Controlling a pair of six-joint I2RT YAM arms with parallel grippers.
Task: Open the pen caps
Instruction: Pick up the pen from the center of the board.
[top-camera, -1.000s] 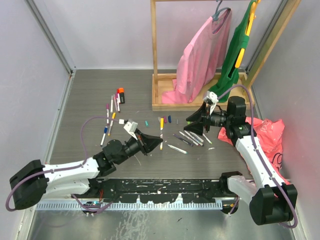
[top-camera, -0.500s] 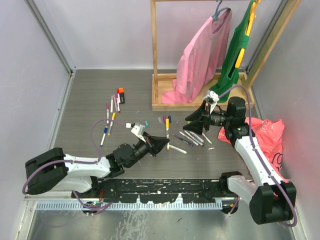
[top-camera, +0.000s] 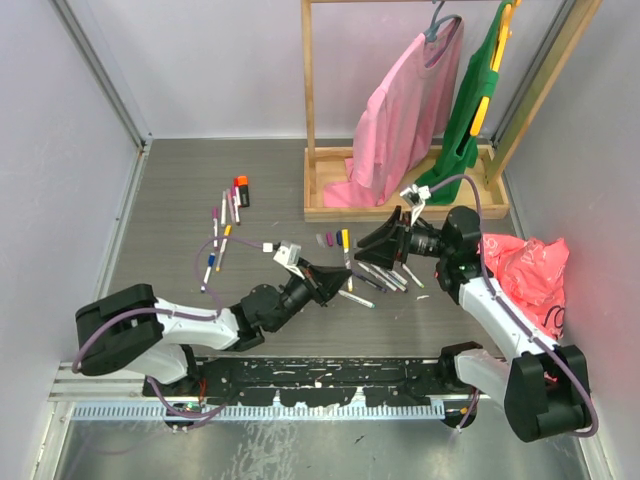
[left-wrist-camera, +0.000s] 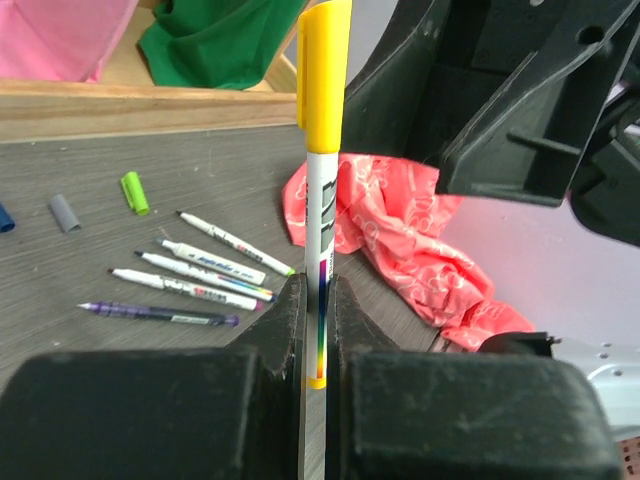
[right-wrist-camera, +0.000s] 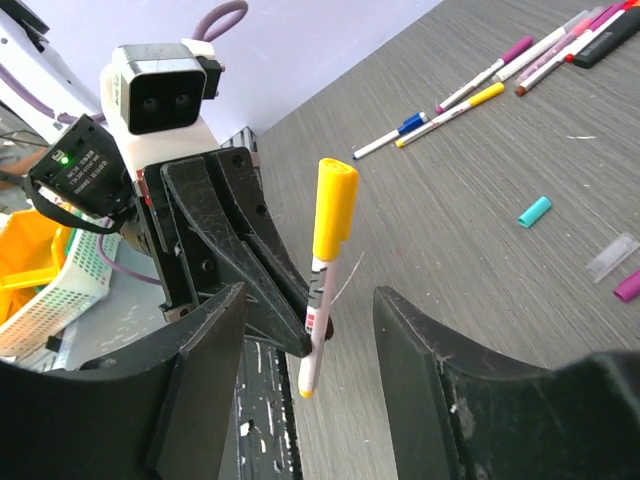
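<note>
My right gripper grabs the pen by its white body below the yellow cap next, which leaves the cap free to open.
My left gripper (top-camera: 338, 279) is shut on a white-barrelled pen (left-wrist-camera: 320, 230) and holds it upright above the table. Its yellow cap (left-wrist-camera: 324, 75) is on the top end. My right gripper (top-camera: 368, 245) is open, with its fingertips just short of the pen (right-wrist-camera: 322, 290). The yellow cap (right-wrist-camera: 334, 208) stands just beyond its fingertips. Several uncapped pens (top-camera: 380, 275) lie under the right gripper. Loose caps lie nearby: a green one (left-wrist-camera: 134, 192), a grey one (left-wrist-camera: 64, 212) and a teal one (right-wrist-camera: 535, 211).
Several capped pens (top-camera: 220, 235) and an orange-and-black marker (top-camera: 241, 190) lie at the left. A wooden rack (top-camera: 330, 205) with pink and green garments stands at the back. A red plastic bag (top-camera: 528, 270) lies at the right.
My left gripper has carried the yellow-capped pen to the right, towards the right gripper. My right gripper has moved left, and its open fingers are now just short of the pen.
</note>
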